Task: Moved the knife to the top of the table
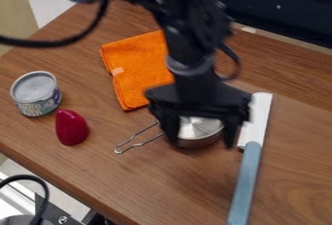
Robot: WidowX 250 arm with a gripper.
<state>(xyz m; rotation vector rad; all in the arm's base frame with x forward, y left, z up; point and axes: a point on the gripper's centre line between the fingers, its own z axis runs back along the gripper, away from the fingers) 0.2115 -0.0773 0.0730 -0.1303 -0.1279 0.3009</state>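
My gripper grabs the knife by the joint between blade and handle next, to move the knife (248,166) to the top of the table.
The gripper (200,134) hangs over the middle of the table, its fingers spread wide apart above a small metal pan, with nothing visibly held. Just right of it lies the knife (248,166), flat on the wooden table (156,187). Its white blade points toward the back and its blue-grey handle toward the front edge of the view. The right finger is close to the blade's left side in the view; whether they touch I cannot tell.
The metal pan (198,134) has its wire handle toward the left. An orange cloth (137,69) lies behind it. At the left stand a can (37,94) and a dark red object (71,127).
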